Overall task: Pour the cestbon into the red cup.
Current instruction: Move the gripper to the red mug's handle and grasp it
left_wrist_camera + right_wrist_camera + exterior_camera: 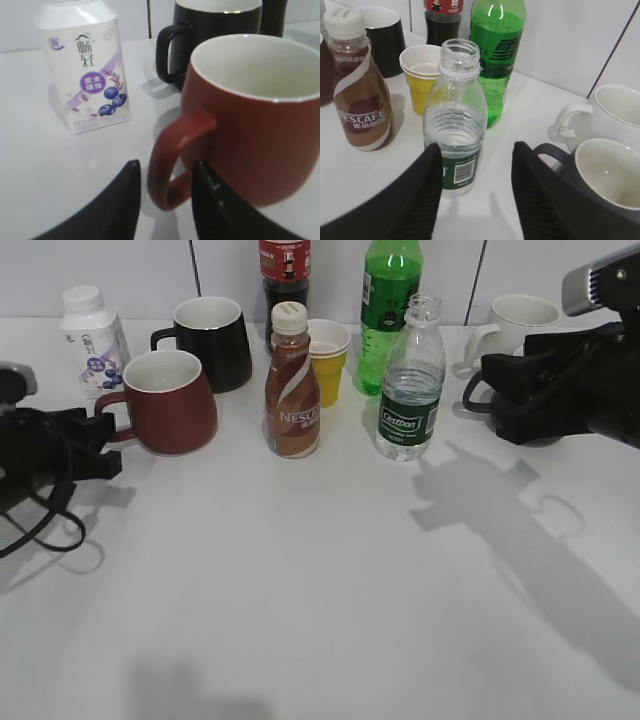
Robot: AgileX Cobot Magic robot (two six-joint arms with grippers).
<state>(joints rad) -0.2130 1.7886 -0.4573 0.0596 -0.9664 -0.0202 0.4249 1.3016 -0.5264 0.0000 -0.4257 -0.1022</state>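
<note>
The left gripper needs to grab the red cup by its slim loop handle next, since the cup's round body is wider than the open fingers.
The red cup (pixel 176 403) stands upright at the left, handle toward my left gripper (pixel 104 447). In the left wrist view the red cup (pixel 255 125) fills the right side, and the left gripper (pixel 165 167) is open with one finger on each side of the loop handle, small gaps showing. The cestbon (pixel 412 390) stands upright and uncapped right of centre, part full. In the right wrist view the cestbon (pixel 457 117) is just ahead, near the left finger of my right gripper (pixel 476 146), which is open and empty. In the exterior view the right gripper (pixel 492 392) is right of the bottle.
A black mug (pixel 215 340), brown Nescafe bottle (pixel 292 390), yellow paper cup (pixel 328 360), green soda bottle (pixel 390 310) and dark cola bottle (pixel 285 270) stand at the back. A white carton (pixel 92 340) is far left. A white mug (pixel 520 320) and a dark grey mug (pixel 605 185) are far right.
</note>
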